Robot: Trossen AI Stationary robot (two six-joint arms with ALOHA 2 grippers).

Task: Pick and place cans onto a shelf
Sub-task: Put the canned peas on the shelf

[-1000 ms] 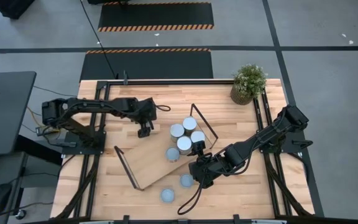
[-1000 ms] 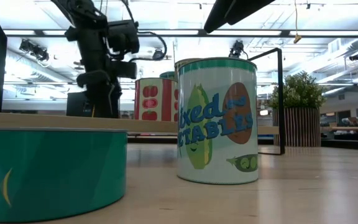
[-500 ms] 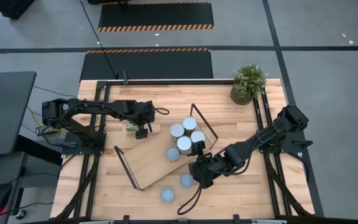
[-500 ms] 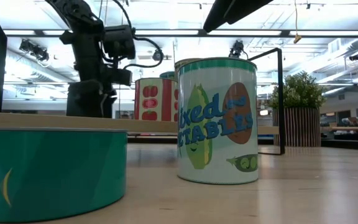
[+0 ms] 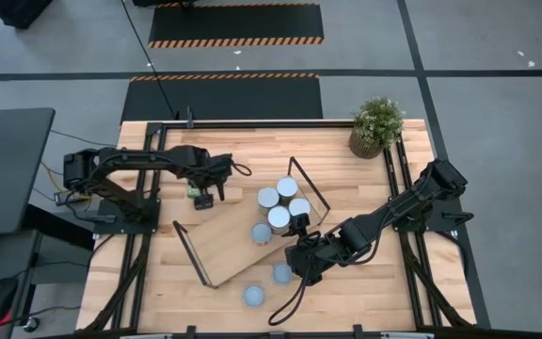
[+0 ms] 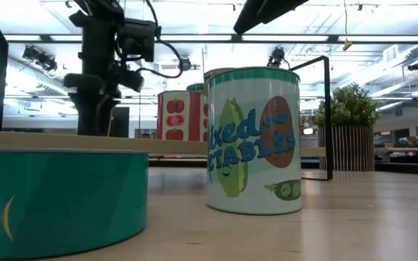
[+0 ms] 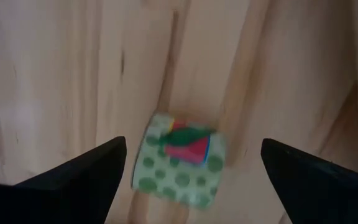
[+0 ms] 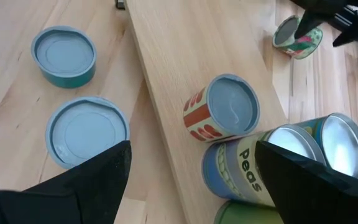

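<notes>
My left gripper isn't ready to close: the table shows between its fingers and the can, so it needs to first move down about 4 cm toward the green-dotted can [image 5: 194, 190].
The shelf [image 5: 229, 240], a light-wood board with black wire ends, stands slantwise mid-table. Several cans stand on its right end [image 5: 279, 218]; a red-and-white one [image 8: 222, 115] is nearest my right gripper. One short can and one tall can [image 5: 281, 273] [image 5: 253, 296] sit on the table near the front edge. A green-dotted can [image 7: 179, 168] lies on its side on the table beyond the shelf's left end. My left gripper [image 7: 192, 146] hangs open above it, pointing down, one finger on each side, clear of it. My right gripper [image 8: 192, 149] hovers open by the shelf's near edge.
A potted plant [image 5: 376, 125] stands at the far right corner. In the low view a mixed-vegetables can [image 6: 252, 138] and a teal can [image 6: 56, 199] fill the foreground. Bare tabletop lies at the far left [image 5: 172, 151] and near right [image 5: 365, 292].
My left gripper has gone toward the table's left edge and risen a little, tipping until it points straight down over the green-dotted can. Its fingers have stayed open.
</notes>
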